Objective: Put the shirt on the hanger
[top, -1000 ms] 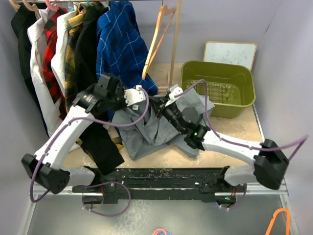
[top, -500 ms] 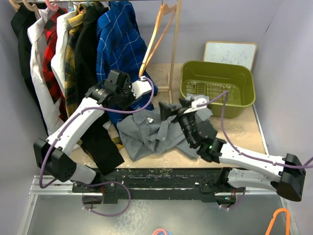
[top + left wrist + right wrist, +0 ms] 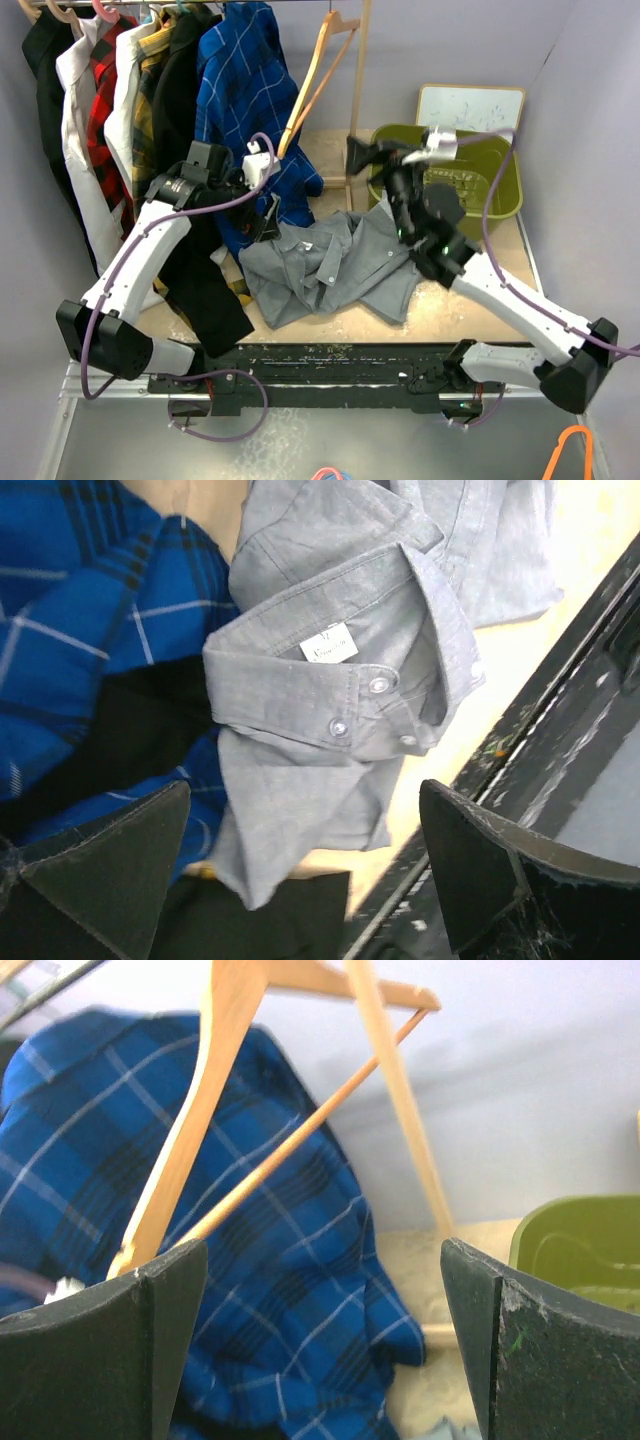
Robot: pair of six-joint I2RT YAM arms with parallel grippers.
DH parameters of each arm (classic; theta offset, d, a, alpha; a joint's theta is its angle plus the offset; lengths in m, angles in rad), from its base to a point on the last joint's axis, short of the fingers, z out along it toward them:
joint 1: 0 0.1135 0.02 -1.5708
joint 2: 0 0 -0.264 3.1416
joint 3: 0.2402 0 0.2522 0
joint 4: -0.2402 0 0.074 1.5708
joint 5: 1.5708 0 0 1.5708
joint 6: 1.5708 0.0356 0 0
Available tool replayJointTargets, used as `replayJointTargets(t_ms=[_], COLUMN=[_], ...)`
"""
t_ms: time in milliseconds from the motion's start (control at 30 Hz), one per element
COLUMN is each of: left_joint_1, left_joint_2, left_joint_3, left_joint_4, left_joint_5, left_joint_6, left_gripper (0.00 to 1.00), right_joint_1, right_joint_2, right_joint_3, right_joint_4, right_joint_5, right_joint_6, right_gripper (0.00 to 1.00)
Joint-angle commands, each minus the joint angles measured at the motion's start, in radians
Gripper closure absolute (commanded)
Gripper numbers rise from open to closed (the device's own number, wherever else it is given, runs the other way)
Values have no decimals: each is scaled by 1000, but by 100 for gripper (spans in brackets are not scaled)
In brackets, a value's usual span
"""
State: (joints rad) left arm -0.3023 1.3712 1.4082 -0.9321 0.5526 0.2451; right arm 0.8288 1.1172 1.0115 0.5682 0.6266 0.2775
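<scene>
My right gripper is to grab the wooden hanger next by its near sloping arm (image 3: 305,93) (image 3: 190,1123), so that the opposite arm stays free to go into the shirt.
The light-grey shirt (image 3: 330,262) lies crumpled on the table, collar to the left. In the left wrist view its buttoned collar (image 3: 345,670) shows below the fingers. The wooden hanger (image 3: 312,85) hangs bare from the rail at the back, beside the blue check shirt (image 3: 245,95). My left gripper (image 3: 268,213) hovers over the collar's left end, open and holding nothing (image 3: 300,870). My right gripper (image 3: 366,155) is raised behind the shirt, open and empty, facing the hanger (image 3: 225,1090) from a distance (image 3: 322,1345).
A green bin (image 3: 445,182) stands at the back right with a small whiteboard (image 3: 470,105) behind it. A wooden post (image 3: 356,95) rises next to the hanger. Several garments hang on the left; a black one (image 3: 205,290) trails onto the table.
Both grippers opened and let go of the shirt, which settled onto the table. The left arm drew back to the left. The right arm rose toward the back.
</scene>
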Motion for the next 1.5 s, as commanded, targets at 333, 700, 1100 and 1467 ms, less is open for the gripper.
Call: replayJointTargets(t_ms=[333, 700, 1100, 1467], left_joint_1=[-35, -18, -18, -29], left_joint_2=[-130, -171, -195, -197], left_joint_3=[-129, -155, -172, -188], left_joint_4=[148, 166, 173, 166], left_joint_5=[-327, -382, -374, -332], left_joint_6=[-449, -434, -422, -406], left_gripper=[1, 1, 1, 1], right_joint_1=[-157, -94, -80, -76], right_joint_2=[420, 686, 754, 630], right_joint_3=[857, 1175, 1221, 1076], right_joint_4=[-587, -839, -908, -722], right_joint_5=[-304, -60, -2, -171], right_joint_6=[432, 383, 337, 84], right_gripper=[0, 0, 62, 100])
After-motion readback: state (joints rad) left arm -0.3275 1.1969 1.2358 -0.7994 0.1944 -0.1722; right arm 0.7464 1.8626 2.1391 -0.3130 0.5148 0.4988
